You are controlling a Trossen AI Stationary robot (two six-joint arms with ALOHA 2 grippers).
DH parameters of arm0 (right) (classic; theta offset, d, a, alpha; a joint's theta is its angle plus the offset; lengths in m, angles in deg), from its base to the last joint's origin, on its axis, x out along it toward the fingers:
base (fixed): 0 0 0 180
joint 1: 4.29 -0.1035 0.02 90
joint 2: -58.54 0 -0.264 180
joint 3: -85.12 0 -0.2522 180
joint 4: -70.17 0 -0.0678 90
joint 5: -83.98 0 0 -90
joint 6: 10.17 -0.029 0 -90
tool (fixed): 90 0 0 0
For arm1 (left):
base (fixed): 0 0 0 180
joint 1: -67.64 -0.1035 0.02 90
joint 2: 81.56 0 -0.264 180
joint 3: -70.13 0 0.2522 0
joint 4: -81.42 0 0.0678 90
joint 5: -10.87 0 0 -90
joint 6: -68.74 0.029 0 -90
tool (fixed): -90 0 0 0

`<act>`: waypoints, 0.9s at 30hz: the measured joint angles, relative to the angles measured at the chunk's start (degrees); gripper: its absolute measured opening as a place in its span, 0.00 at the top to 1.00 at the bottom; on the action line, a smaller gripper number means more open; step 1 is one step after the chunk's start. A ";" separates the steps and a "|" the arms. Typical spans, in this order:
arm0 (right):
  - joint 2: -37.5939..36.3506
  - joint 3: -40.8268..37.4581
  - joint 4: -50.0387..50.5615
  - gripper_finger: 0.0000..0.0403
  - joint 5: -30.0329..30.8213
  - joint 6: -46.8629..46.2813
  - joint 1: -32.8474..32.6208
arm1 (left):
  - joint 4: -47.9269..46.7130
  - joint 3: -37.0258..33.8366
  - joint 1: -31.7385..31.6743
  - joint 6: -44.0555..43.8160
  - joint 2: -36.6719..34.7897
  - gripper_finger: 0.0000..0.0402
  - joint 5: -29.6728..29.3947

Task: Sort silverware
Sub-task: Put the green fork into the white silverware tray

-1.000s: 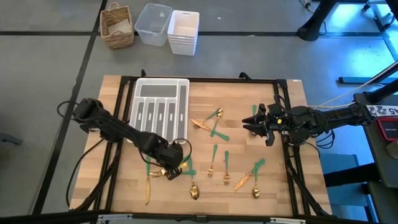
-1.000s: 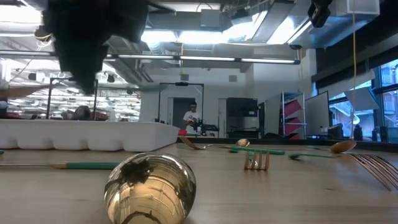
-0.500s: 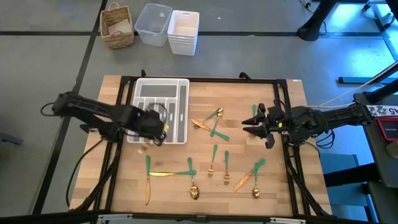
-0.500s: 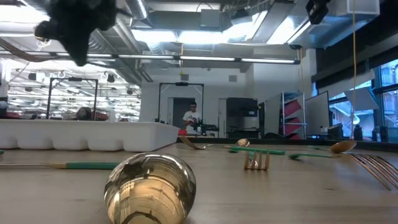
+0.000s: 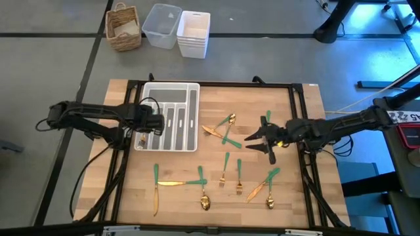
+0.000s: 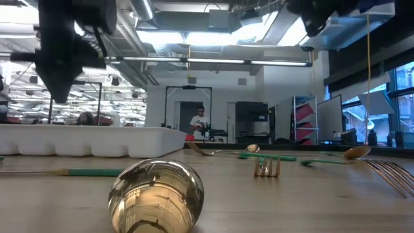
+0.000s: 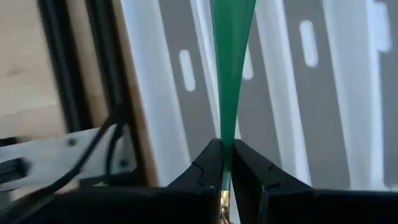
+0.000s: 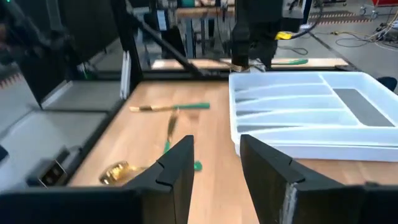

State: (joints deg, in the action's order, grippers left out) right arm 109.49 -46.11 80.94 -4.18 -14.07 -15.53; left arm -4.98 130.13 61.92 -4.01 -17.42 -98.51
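My left gripper keeps hold of the silverware for now, until I lower it into the tray's outer section (image 7: 193, 102): the silverware's green handle (image 7: 231, 62) slants above a tray divider.
My left gripper (image 5: 147, 126) hangs over the left side of the white compartmented tray (image 5: 172, 86), shut on one piece of silverware (image 7: 231, 68) with a green handle and a gold end (image 5: 141, 139). Which kind of piece it is I cannot tell. My right gripper (image 5: 257, 141) is open and empty above the table's middle right, pointing toward the tray (image 8: 298, 118). Loose silverware lies flat on the wood: a cluster (image 5: 224, 129) by the tray, forks (image 5: 231, 172), spoons (image 5: 205, 200), knives (image 5: 172, 184). In the low view a gold spoon bowl (image 6: 155, 194) fills the foreground. My left gripper pinches the piece between its two fingers where the green handle narrows toward the gold end (image 7: 225, 146). The fingers come from above, pointing steeply down, and lie across it. The piece is lifted clear, about level, its handle (image 8: 289, 61) running along the tray's slots toward the far edge.
Black frame rails (image 5: 298, 118) run around the table top. Beyond the far edge stand a wicker basket (image 5: 123, 27), a clear tub (image 5: 161, 25) and stacked white bins (image 5: 193, 33). A person (image 6: 200, 123) stands far back in the room.
My left gripper has carried its piece from the table's near middle toward the far left, to above the tray, rolling its wrist on the way. My right gripper has reached toward the table's middle, sunk a little and rolled, staying open.
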 joint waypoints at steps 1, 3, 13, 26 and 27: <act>0.96 0.00 -0.14 0.67 0.00 0.76 0.02 | 2.64 -1.57 -1.04 1.02 0.00 0.96 -0.22; 2.68 -0.02 -0.01 0.67 0.00 1.65 0.02 | 8.01 -4.66 -3.23 3.10 0.00 0.96 -0.57; 6.33 -0.02 -0.36 0.67 0.02 1.74 0.01 | 12.24 -11.36 -12.38 6.98 0.02 0.96 -1.28; 6.33 -0.02 -0.27 0.67 0.16 4.39 0.01 | 20.47 -15.96 -16.50 8.32 0.09 0.93 -1.98; 6.33 -0.02 -0.27 0.67 0.18 4.39 0.01 | 20.82 -16.21 -16.50 8.29 0.09 0.91 -1.87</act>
State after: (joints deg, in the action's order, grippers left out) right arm 115.82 -46.14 80.67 -3.99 -9.68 -15.52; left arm 15.83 113.92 45.42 4.28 -17.33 -100.39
